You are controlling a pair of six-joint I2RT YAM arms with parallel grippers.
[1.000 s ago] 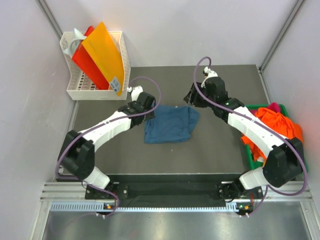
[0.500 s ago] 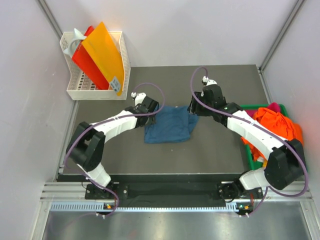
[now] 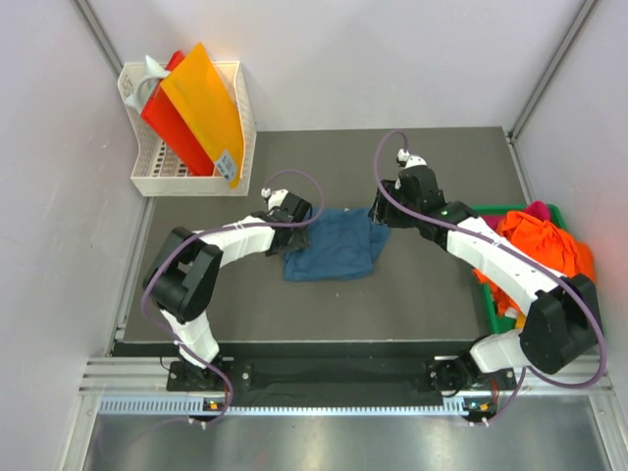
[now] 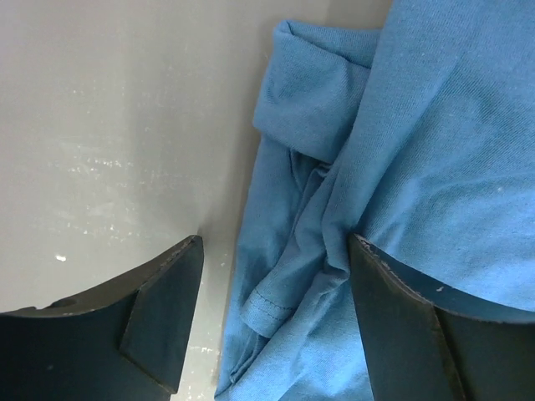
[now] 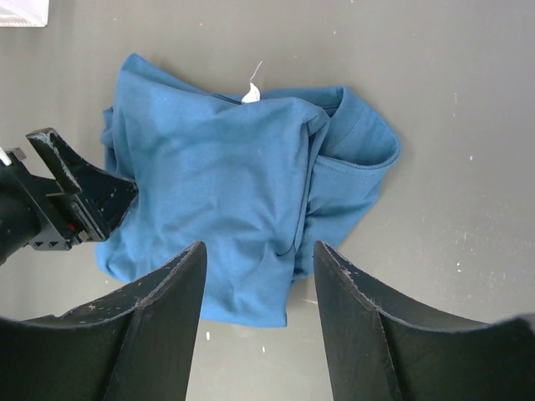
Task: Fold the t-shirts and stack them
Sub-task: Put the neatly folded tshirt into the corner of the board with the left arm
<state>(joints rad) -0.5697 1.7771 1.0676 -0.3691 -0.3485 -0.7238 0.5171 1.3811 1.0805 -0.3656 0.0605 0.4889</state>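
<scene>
Next, my left gripper grabs the folded t-shirt's hemmed fold at the basket-side edge (image 4: 279,286) to drag the t-shirt, still folded, for stacking.
A dark teal-blue t-shirt (image 3: 332,245) lies folded in a rough rectangle at the table's middle. My left gripper (image 3: 296,218) is low at its upper left edge. In the left wrist view that gripper (image 4: 276,242) is open, one finger over bare table and the other over the shirt (image 4: 435,150), with a hemmed fold between them. My right gripper (image 3: 381,216) hovers by the upper right corner. Seen from its wrist, the right gripper (image 5: 259,246) is open above the shirt (image 5: 217,167) and holds nothing. Orange t-shirts (image 3: 545,245) and a magenta one (image 3: 538,208) are heaped at the right.
The heap sits in a green tray (image 3: 489,310) at the table's right edge, beside the right arm. A white basket (image 3: 162,182) with orange and red sheets stands at the back left. The left gripper's fingers (image 5: 84,188) show in the right wrist view.
The left gripper came down onto the shirt's edge and opened wider, its elbow swinging in. The right gripper came down to the shirt's right corner, then held still.
</scene>
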